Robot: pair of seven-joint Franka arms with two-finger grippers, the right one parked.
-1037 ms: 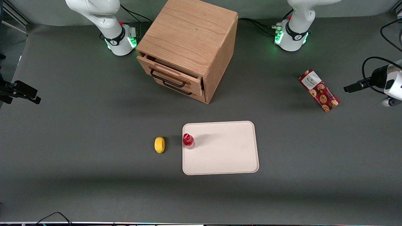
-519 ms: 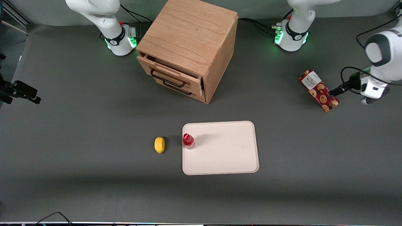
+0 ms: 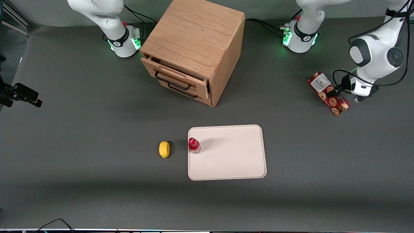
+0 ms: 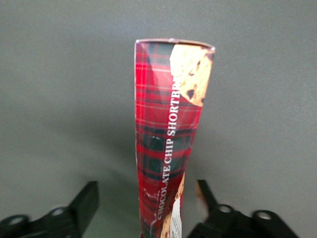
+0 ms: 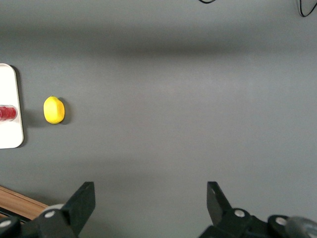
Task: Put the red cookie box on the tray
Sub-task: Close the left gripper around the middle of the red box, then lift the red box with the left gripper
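Observation:
Next, my left gripper should grab the red cookie box by its narrow plaid middle (image 4: 163, 171) to set the box on the tray.
The red cookie box (image 3: 328, 94) lies on the grey table toward the working arm's end, farther from the front camera than the tray (image 3: 233, 161). My left gripper (image 3: 335, 92) is down over the box about midway along it. In the left wrist view the box (image 4: 166, 134) runs lengthwise between the two black fingers (image 4: 85, 204), with a gap on each side. The gripper (image 4: 146, 192) is open and holds nothing. The cream-white tray lies flat nearer the front camera, well apart from the box.
A small red-capped bottle (image 3: 194, 145) stands on the tray's edge nearest the parked arm. A yellow lemon (image 3: 164, 149) lies beside the tray on the table. A wooden drawer cabinet (image 3: 194, 45) stands farther from the front camera, its top drawer slightly open.
My left arm has swung in from the table's end and come down over the cookie box; the fingers now straddle it. The box, tray, bottle and lemon have not moved.

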